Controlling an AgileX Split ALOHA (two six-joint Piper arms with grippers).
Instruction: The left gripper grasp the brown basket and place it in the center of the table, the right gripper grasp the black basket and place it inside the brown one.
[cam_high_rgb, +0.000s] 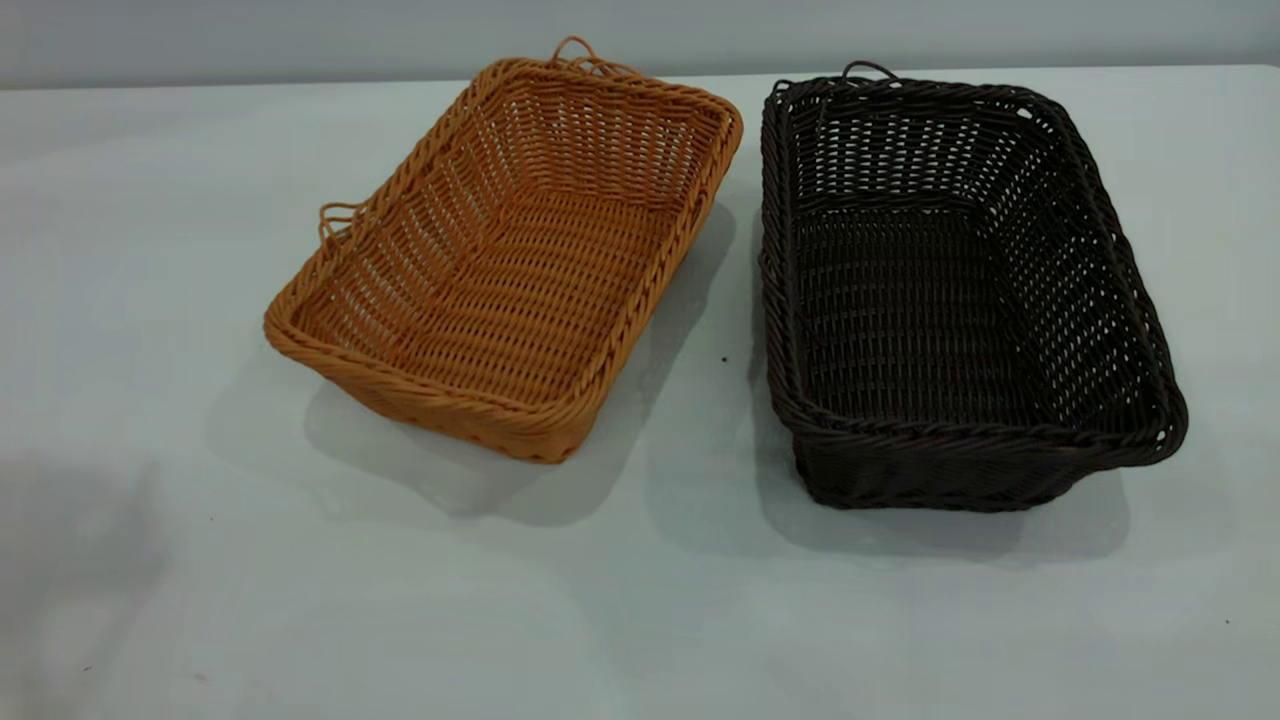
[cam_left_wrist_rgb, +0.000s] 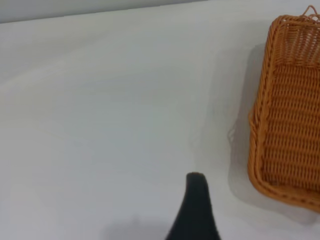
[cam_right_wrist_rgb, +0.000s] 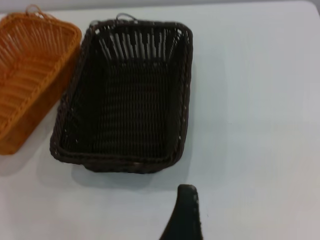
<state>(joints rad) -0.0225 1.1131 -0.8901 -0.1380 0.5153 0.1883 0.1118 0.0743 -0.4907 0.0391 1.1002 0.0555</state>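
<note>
I should next grab the brown basket (cam_high_rgb: 510, 250) with my left gripper by its long side rim (cam_high_rgb: 410, 172). The basket then goes in the center of the table.
The brown basket (cam_high_rgb: 510, 250) lies on the table (cam_high_rgb: 640, 600) left of centre, turned at an angle. The black basket (cam_high_rgb: 950, 290) stands just to its right, a narrow gap between them. Neither gripper shows in the exterior view. In the left wrist view the left gripper (cam_left_wrist_rgb: 242, 210) hovers over bare table beside the brown basket (cam_left_wrist_rgb: 290, 115); only one black finger (cam_left_wrist_rgb: 196, 205) shows, with nothing next to it. In the right wrist view the right gripper (cam_right_wrist_rgb: 225, 215) is above bare table just off the black basket's (cam_right_wrist_rgb: 125, 95) near short end; one finger (cam_right_wrist_rgb: 186, 212) shows. Both are empty.
The tabletop runs wide to the left, right and front of the two baskets, with a grey wall (cam_high_rgb: 300, 35) behind its far edge. A faint shadow lies on the table at the near left (cam_high_rgb: 70, 560). The brown basket also shows in the right wrist view (cam_right_wrist_rgb: 30, 75).
</note>
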